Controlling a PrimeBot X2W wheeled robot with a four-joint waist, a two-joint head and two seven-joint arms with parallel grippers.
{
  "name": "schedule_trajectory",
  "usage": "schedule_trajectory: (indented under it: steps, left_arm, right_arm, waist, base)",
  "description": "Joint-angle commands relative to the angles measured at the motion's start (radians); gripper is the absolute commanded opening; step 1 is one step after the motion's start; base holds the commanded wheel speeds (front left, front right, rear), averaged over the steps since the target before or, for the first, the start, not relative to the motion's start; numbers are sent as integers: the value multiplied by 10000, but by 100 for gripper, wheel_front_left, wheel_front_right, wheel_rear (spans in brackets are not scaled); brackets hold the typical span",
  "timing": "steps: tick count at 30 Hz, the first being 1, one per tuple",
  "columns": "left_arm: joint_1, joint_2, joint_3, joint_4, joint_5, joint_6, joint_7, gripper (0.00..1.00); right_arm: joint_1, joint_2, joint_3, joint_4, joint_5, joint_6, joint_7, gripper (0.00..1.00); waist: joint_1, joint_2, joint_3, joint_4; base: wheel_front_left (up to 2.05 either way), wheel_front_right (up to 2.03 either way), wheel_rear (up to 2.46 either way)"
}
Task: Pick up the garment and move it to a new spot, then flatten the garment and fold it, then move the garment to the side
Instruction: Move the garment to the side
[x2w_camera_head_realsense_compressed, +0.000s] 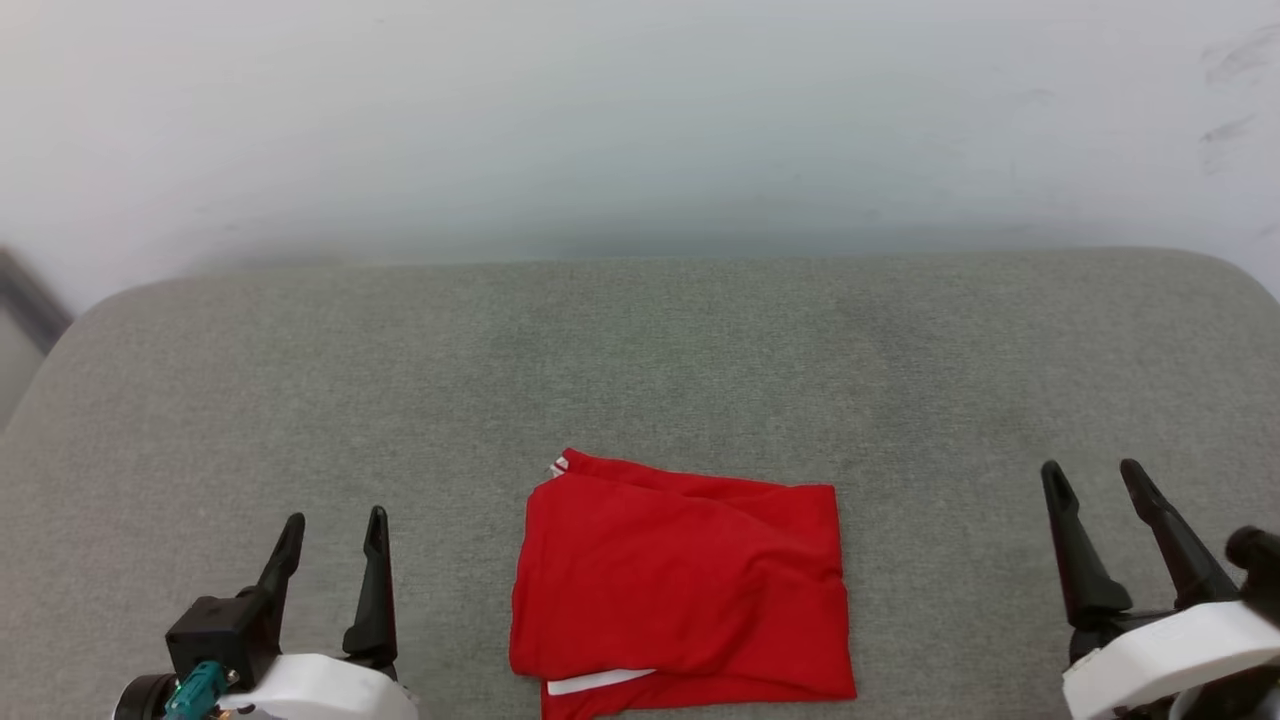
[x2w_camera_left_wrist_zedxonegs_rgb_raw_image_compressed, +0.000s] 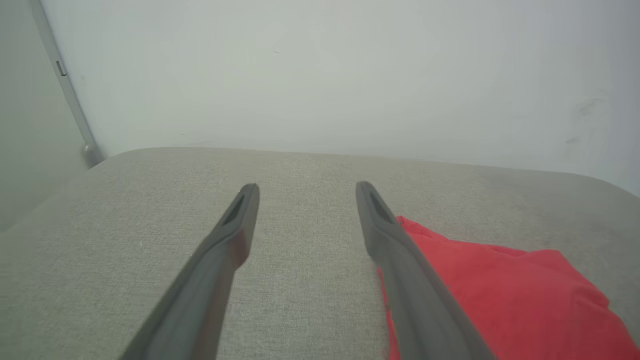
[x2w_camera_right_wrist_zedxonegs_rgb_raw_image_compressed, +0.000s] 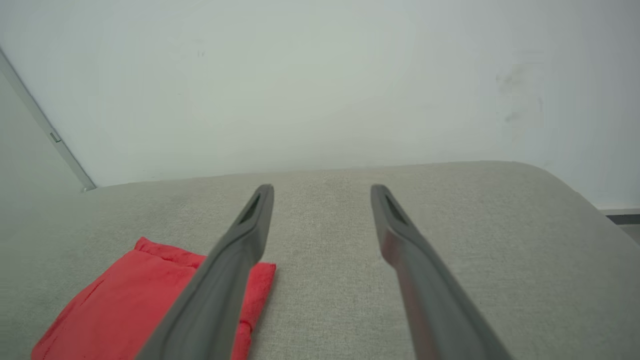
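Note:
The right gripper pinches the garment (x2w_camera_head_realsense_compressed: 685, 580) by its short folded edge (x2w_camera_head_realsense_compressed: 845, 600) next, since the wide red middle of the garment lies flat on the cushion.
The garment (x2w_camera_head_realsense_compressed: 685, 580) lies folded into a red rectangle on the grey cushioned surface (x2w_camera_head_realsense_compressed: 640, 360), near its front edge, with a sliver of white showing at its lower left. My left gripper (x2w_camera_head_realsense_compressed: 335, 525) stands open to the garment's left, apart from it and holding nothing. My right gripper (x2w_camera_head_realsense_compressed: 1095, 475) stands open well to the right, also empty. In the left wrist view the garment (x2w_camera_left_wrist_zedxonegs_rgb_raw_image_compressed: 500, 300) sits to the right of my open left gripper (x2w_camera_left_wrist_zedxonegs_rgb_raw_image_compressed: 305, 192). In the right wrist view the garment (x2w_camera_right_wrist_zedxonegs_rgb_raw_image_compressed: 135, 300) lies left of my open right gripper (x2w_camera_right_wrist_zedxonegs_rgb_raw_image_compressed: 322, 192).
A pale wall (x2w_camera_head_realsense_compressed: 640, 120) rises behind the surface's far edge. The surface has rounded corners at the far left and far right. A grey vertical strip (x2w_camera_left_wrist_zedxonegs_rgb_raw_image_compressed: 70, 100) runs down the wall at the left.

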Motion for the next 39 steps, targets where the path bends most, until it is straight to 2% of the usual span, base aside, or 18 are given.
schedule_trajectory:
  steps: [1, 6, 11, 15, 19, 24, 29, 30, 31, 39]
  left_arm:
    - [-159, -53, 69, -2, -8, -59, -44, 100]
    - [-258, -315, 344, -81, 65, -168, -64, 100]
    - [-498, -714, 602, -80, 349, -475, -63, 100]
    - [-644, -1032, 819, 34, 585, -743, -59, 100]
    - [-816, -1337, 1058, 195, 744, -1034, -52, 100]
    - [-916, -1677, 1360, 357, 977, -1382, -51, 100]
    - [-1029, -1882, 1608, 539, 1197, -1678, -52, 100]
    - [-1031, -1921, 1649, 580, 1231, -1734, -53, 100]
    - [-1027, -1969, 1677, 617, 1280, -1761, -52, 100]
    - [-690, -2092, 1958, 854, 1560, -1915, -54, 100]
  right_arm:
    - [56, 110, -187, 46, 319, -4, 138, 100]
    - [-159, 132, -1304, 913, 1667, -2, 1065, 100]
    - [-625, -283, -1875, 2472, 3334, -2, 2674, 100]
    - [-927, -514, -1719, 3606, 4592, -2, 4276, 100]
    - [-1377, -288, -1348, 4423, 5650, -2, 5291, 100]
    - [-1904, -32, -720, 5032, 6844, -4, 5681, 100]
    - [-2290, 61, -124, 5705, 7366, -10, 5796, 100]
    - [-2356, 45, -30, 5785, 7414, -11, 5740, 46]
    - [-2402, 13, 67, 5822, 7457, -11, 5716, 0]
    - [-2387, -849, 991, 5330, 6783, -5, 5048, 0]
  waist:
    - [0, 0, 46, 102]
    - [0, 0, 278, 434]
    - [0, 0, 639, 920]
    - [0, 0, 878, 1326]
    - [0, 0, 1225, 1704]
    - [0, 0, 1607, 1981]
    - [0, 0, 1803, 2112]
    - [0, 0, 1810, 2130]
    - [0, 0, 1811, 2144]
    - [0, 0, 1294, 1794]
  base:
    - [0, 0, 0]
    - [0, 0, 0]
    - [0, 0, 0]
    - [0, 0, 0]
    - [0, 0, 0]
    - [0, 0, 0]
    - [0, 0, 0]
    - [0, 0, 0]
    - [0, 0, 0]
    - [0, 0, 0]
